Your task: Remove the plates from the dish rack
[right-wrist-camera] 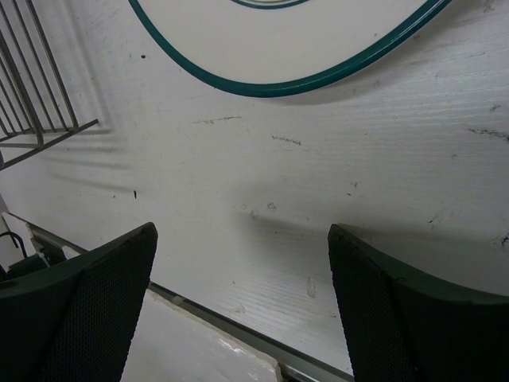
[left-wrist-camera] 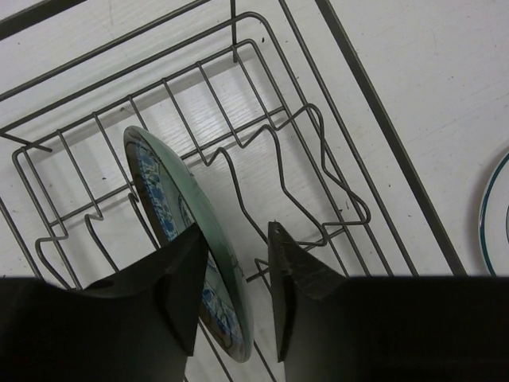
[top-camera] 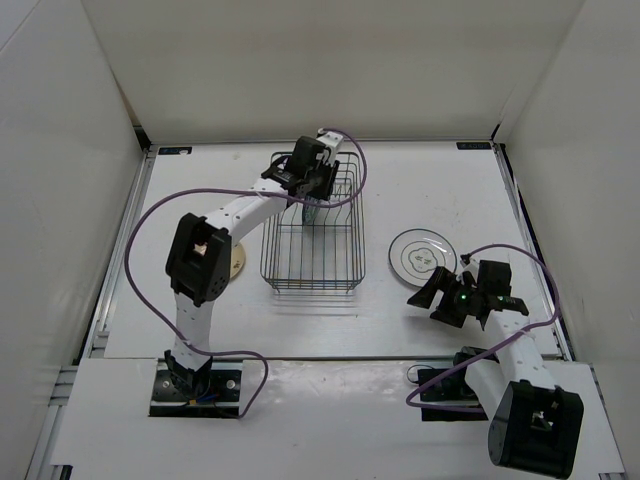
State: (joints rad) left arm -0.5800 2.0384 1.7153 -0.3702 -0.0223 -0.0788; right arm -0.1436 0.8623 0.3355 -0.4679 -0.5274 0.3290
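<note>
My left gripper would leave the teal plate between the rack's wires if I lifted it now, because one finger stands apart from the teal plate's rim [top-camera: 311,206] [left-wrist-camera: 222,248].
The dark wire dish rack [top-camera: 336,268] stands mid-table. A teal plate [top-camera: 311,212] stands upright between its prongs at the far end. My left gripper [top-camera: 313,188] reaches down into the rack there. In the left wrist view its open jaws [left-wrist-camera: 236,239] straddle the teal plate's [left-wrist-camera: 167,191] rim; the left finger is against the plate's face and the right finger stands apart. The white ringed plate [top-camera: 420,254] lies flat right of the rack. The tan plate [top-camera: 238,264] lies left of the rack, mostly hidden under my left arm. My right gripper [top-camera: 452,297] is open and empty, just near of the white plate [right-wrist-camera: 302,40].
The rack's [left-wrist-camera: 334,159] wire prongs surround the left fingers. A rack corner [right-wrist-camera: 32,95] shows at the left of the right wrist view. The white plate's edge [left-wrist-camera: 495,215] shows at the right of the left wrist view. White walls enclose the table; purple cables trail from both arms.
</note>
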